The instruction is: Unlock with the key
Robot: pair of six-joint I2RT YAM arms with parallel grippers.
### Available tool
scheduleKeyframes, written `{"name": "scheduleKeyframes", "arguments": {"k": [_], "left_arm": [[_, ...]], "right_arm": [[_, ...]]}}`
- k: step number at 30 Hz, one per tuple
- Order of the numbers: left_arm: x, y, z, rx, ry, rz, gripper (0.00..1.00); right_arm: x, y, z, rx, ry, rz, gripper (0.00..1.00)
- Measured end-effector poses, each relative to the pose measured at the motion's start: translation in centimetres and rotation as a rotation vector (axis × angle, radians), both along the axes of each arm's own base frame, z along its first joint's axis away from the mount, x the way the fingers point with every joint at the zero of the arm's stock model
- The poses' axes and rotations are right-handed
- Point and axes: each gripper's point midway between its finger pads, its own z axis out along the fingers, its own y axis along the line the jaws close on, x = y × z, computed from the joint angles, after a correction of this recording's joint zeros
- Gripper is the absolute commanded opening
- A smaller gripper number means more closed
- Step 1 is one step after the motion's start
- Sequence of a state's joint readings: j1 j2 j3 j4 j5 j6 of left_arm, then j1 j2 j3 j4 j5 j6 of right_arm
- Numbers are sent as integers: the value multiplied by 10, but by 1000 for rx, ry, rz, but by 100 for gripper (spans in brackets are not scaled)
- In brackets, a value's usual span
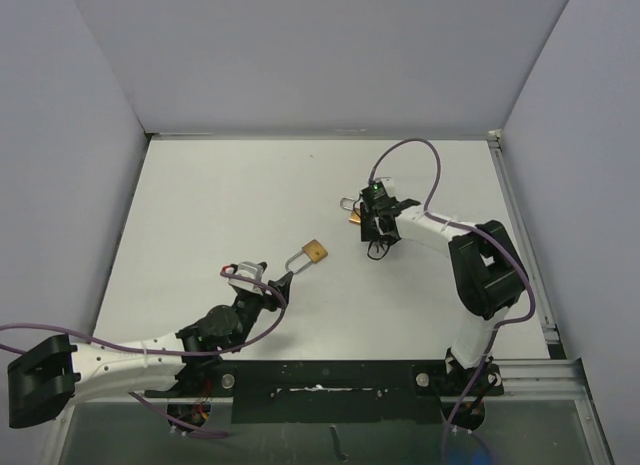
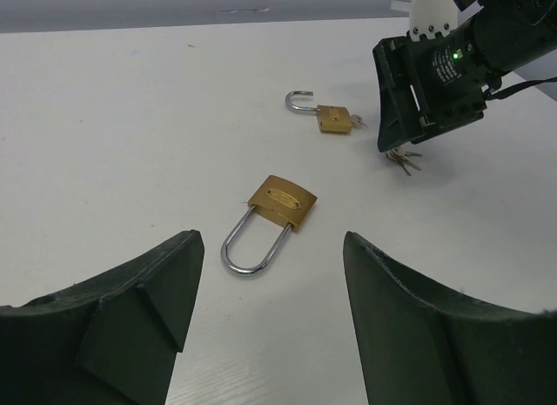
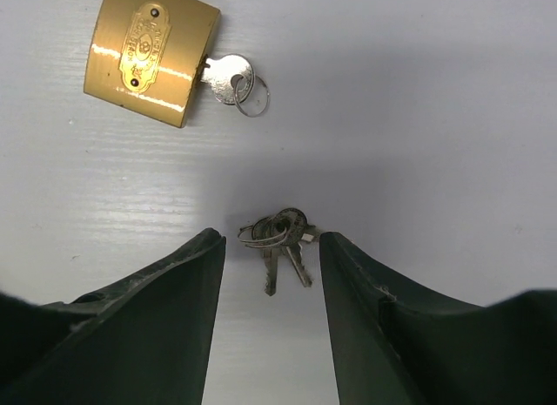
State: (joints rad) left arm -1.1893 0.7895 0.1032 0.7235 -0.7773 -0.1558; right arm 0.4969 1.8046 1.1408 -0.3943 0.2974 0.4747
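The keys in the gap show below the fingertips of the robot's right gripper, so the gripper needs to lower before it closes on them.
A shut brass padlock (image 1: 315, 252) lies mid-table with its steel shackle pointing at my left gripper (image 1: 277, 282). In the left wrist view this padlock (image 2: 281, 203) lies just beyond the open, empty left gripper (image 2: 271, 259). A second brass padlock (image 3: 148, 57) with its shackle swung open (image 2: 300, 100) has a key (image 3: 228, 77) in its keyhole. A loose bunch of keys (image 3: 278, 235) lies on the table between the tips of my open right gripper (image 3: 270, 241), with no finger touching it. The right gripper (image 1: 372, 235) points down beside the second padlock (image 1: 352, 213).
White tabletop (image 1: 230, 205) with grey walls on three sides. A metal rail (image 1: 520, 235) runs along the right edge. A black base plate (image 1: 330, 385) holds the arms at the near edge. Purple cables trail from both arms.
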Motion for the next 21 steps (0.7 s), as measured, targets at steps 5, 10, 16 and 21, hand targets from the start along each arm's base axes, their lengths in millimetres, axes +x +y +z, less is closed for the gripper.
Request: {"name": "scheduleKeyframes", "arguments": {"k": [5,10,16,21], "left_arm": [[0,0,-3,3,6,0,64],[-1,1,-3,-2,7,0,64],[-1,2,1,-23,2,0,64],[-1,2,1,-27,2,1,64]], "right_arm": [[6,-4,-1,14,-2,2,49],[13,-3,-8,51,3,17,50],[19,1,-13,158,6,30,53],[12,4,-12,199,7,34,53]]}}
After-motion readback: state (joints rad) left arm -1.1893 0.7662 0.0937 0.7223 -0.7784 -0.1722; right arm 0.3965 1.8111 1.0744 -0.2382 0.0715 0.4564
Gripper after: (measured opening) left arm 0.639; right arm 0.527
